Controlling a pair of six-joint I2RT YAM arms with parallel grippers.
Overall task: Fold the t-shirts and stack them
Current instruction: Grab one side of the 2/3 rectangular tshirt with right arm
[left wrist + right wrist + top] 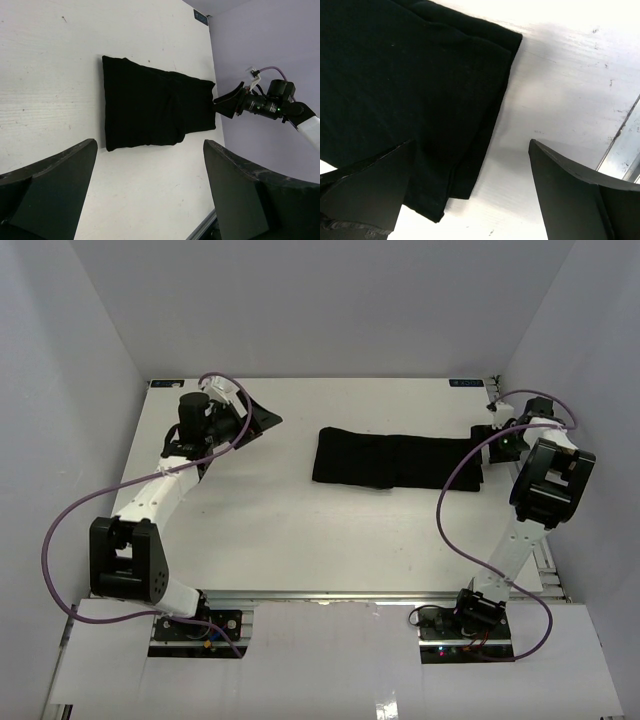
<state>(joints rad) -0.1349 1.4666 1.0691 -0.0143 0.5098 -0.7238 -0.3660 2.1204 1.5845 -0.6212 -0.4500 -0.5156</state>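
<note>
My right gripper needs to grab the edge of the folded black t-shirt's outer end next, to fold that end over the rest.
The black t-shirt lies folded into a long flat strip across the far middle of the white table. It also shows in the left wrist view and, close up, in the right wrist view. My left gripper is open and empty, well left of the shirt's left end. My right gripper is open and empty, right over the shirt's right end; in the right wrist view one finger hangs over the fabric edge and the other over bare table.
Grey walls close in the table on the left, back and right. A metal rail runs along the near edge. Purple cables loop off both arms; the right one hangs over the shirt's right end.
</note>
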